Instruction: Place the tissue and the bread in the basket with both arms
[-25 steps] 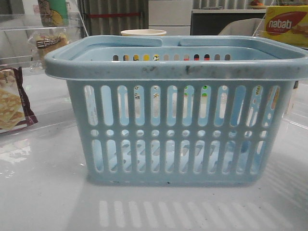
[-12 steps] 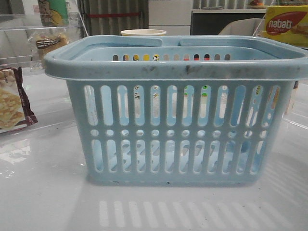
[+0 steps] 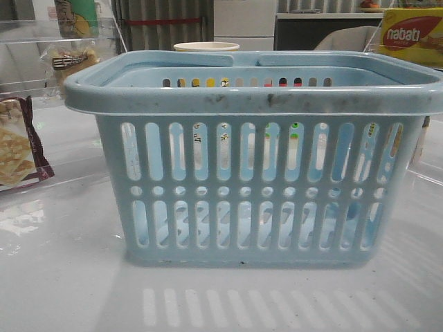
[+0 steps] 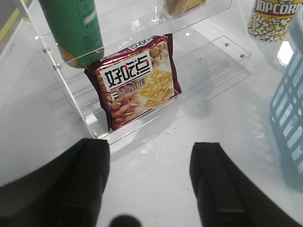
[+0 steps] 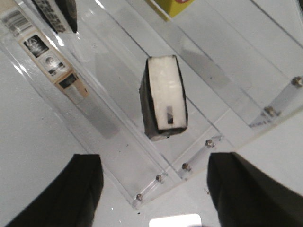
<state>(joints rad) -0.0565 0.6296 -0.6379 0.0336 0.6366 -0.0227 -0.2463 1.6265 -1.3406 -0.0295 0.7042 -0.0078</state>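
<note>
I should lower my right gripper about 5 cm before it closes on the tissue pack (image 5: 163,97), as its fingers stop short of the pack in the right wrist view, above the acrylic shelf's corner (image 5: 185,168).
The pale blue basket (image 3: 256,173) stands in the middle of the front view; its side also shows in the left wrist view (image 4: 289,113). The bread (image 3: 69,61), a clear packet with a dark label, lies on the clear acrylic shelf at the back left. My left gripper (image 4: 151,184) is open and empty above the white table, short of the shelf. A tissue pack (image 5: 163,97), dark-wrapped with a white face, lies on another acrylic shelf. My right gripper (image 5: 158,194) is open and empty just short of that shelf's corner. Neither gripper shows in the front view.
A maroon cracker packet (image 4: 137,80) leans on the left shelf's lower level under a green can (image 4: 73,28). A popcorn cup (image 4: 272,19) stands behind the basket. A yellow nabati box (image 3: 412,34) sits at the back right. A barcoded box (image 5: 52,52) lies near the tissue.
</note>
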